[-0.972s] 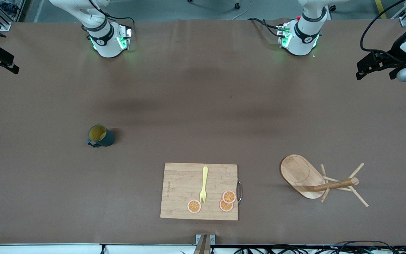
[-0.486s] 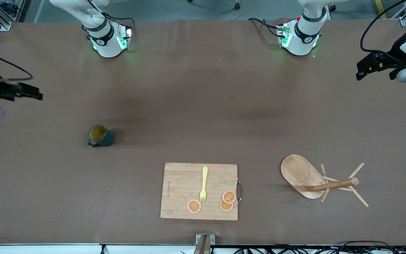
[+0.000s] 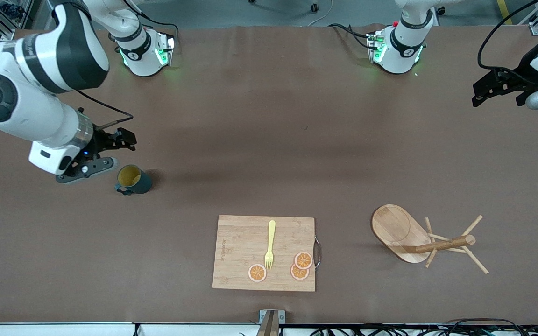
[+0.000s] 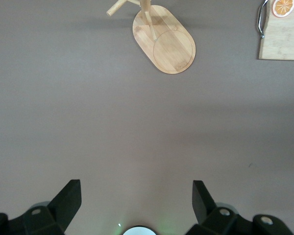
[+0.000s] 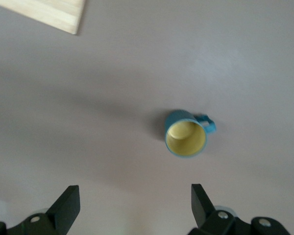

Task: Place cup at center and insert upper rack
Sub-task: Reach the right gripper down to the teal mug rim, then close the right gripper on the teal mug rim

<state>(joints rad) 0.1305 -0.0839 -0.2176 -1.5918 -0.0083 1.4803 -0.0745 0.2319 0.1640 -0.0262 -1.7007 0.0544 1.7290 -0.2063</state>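
Next, my right gripper grabs the cup by its rim [image 3: 120,184] [image 5: 202,128] beside the handle, to place the cup at the center.
The cup [image 3: 133,179], dark teal with a yellow inside, stands upright on the table toward the right arm's end; it also shows in the right wrist view [image 5: 186,138]. My right gripper [image 3: 126,140] is open and empty, up over bare table close beside the cup. In its wrist view the right gripper [image 5: 135,198] has its jaws wide apart, short of the cup. The upper rack [image 3: 409,235] stands upright toward the left arm's end, post and pegs rising above the table; its oval base shows in the left wrist view [image 4: 164,40]. My left gripper [image 3: 480,93] waits open and empty over that table end [image 4: 137,198].
A bamboo cutting board [image 3: 264,253] lies nearer the front camera between cup and rack, with a yellow fork [image 3: 270,243] and orange slices [image 3: 300,267] on it. Its edge shows in both wrist views [image 4: 284,39] [image 5: 44,12]. The table is brown.
My right arm has swung in from the table's end and its gripper now hangs close beside the cup. The left arm, cup and rack have not moved.
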